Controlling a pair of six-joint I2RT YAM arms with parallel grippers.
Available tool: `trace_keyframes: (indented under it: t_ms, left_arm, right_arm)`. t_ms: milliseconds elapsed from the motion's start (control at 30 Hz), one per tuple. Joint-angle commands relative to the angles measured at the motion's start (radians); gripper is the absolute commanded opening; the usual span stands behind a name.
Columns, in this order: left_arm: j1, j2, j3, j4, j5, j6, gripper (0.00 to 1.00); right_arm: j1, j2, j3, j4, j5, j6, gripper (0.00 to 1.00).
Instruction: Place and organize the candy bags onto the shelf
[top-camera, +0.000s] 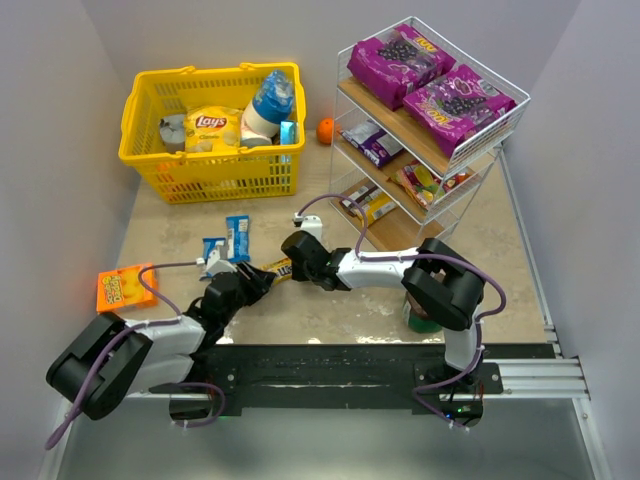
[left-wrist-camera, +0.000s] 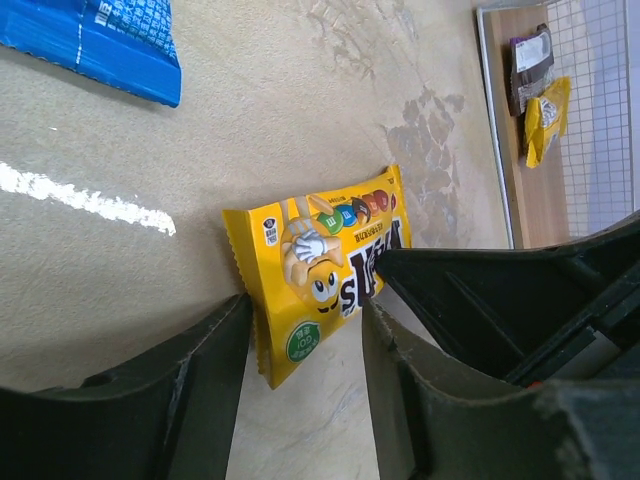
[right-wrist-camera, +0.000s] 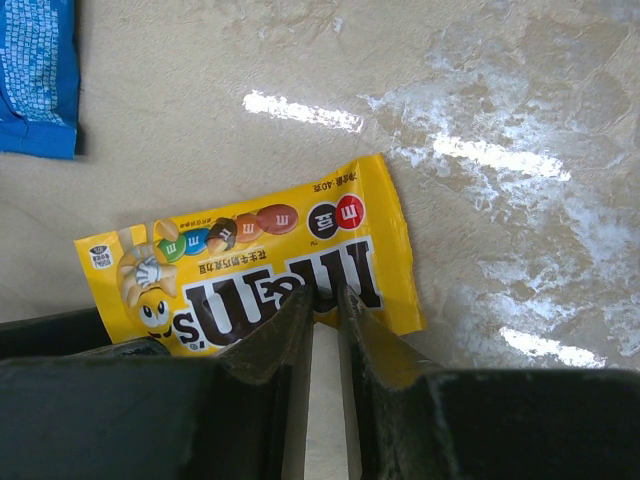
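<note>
My left gripper will close now, and it would hold the yellow bag. The bag has its end (top-camera: 271, 273) (left-wrist-camera: 295, 317) between my fingers, which reach past the bag's near edge.
A yellow M&M's candy bag (top-camera: 279, 267) lies flat on the table between my two grippers. My right gripper (top-camera: 297, 256) is shut on its long edge; in the right wrist view (right-wrist-camera: 327, 293) the tips pinch the bag (right-wrist-camera: 250, 255) at the logo. My left gripper (top-camera: 252, 281) is open, and in the left wrist view (left-wrist-camera: 305, 305) the bag's end (left-wrist-camera: 320, 265) lies between the spread fingers. The shelf (top-camera: 497, 130) stands at the back right with two large purple bags (top-camera: 400, 55) (top-camera: 458, 100) on its top tier and smaller packets below. Two blue candy bags (top-camera: 238, 236) (top-camera: 213, 250) lie on the table.
A yellow basket (top-camera: 150, 165) with a Lay's bag (top-camera: 212, 127) and a bottle stands at the back left. An orange fruit (top-camera: 325, 130) sits beside the shelf. A flat orange box (top-camera: 125, 287) lies at the left. A green object (top-camera: 420, 316) sits under the right arm.
</note>
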Motion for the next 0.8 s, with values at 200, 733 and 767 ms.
trace_keyframes:
  t_ms: [200,733,767]
  left_arm:
    - [0.013,0.029,-0.089,0.023,-0.040,0.037,0.16]
    - [0.013,-0.066,0.020,-0.095,0.072,0.063,0.00]
    - [0.013,-0.068,0.028,-0.098,0.083,0.057,0.00]
  right_arm:
    - [-0.012,-0.006,-0.028,-0.092,0.022,-0.006,0.18]
    - [-0.010,-0.291,-0.054,-0.247,0.098,-0.038,0.22]
    - [-0.010,-0.349,-0.054,-0.248,0.082,-0.049,0.24]
